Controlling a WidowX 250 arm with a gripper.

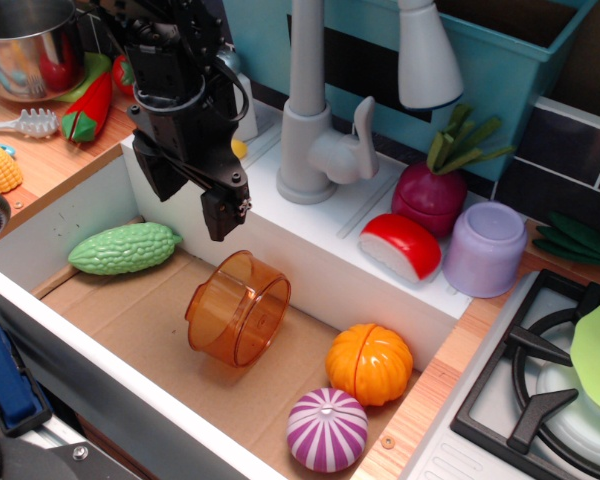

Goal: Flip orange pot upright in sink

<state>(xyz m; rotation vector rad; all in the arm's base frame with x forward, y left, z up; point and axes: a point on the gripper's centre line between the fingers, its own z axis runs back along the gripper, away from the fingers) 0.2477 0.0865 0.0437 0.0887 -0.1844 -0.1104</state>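
My gripper grabs the pot by the rim of its opening (283,284) next, to flip the orange pot upright in the sink (130,320).
The translucent orange pot (237,307) lies on its side on the brown floor of the sink (130,320), its open mouth facing the front right. My black gripper (192,195) hangs above the sink's back left part, just up and left of the pot and apart from it. Its fingers (223,212) point down and stand apart with nothing between them. The grey-white faucet (315,110) rises behind the sink's back wall.
In the sink lie a green bumpy gourd (124,248) at the left, an opaque orange pumpkin-like ball (369,362) and a purple-white striped ball (326,428) at the front right. A steel pot (28,45) stands back left. A purple cup (485,248), red slice (401,244) and stove (540,380) are right.
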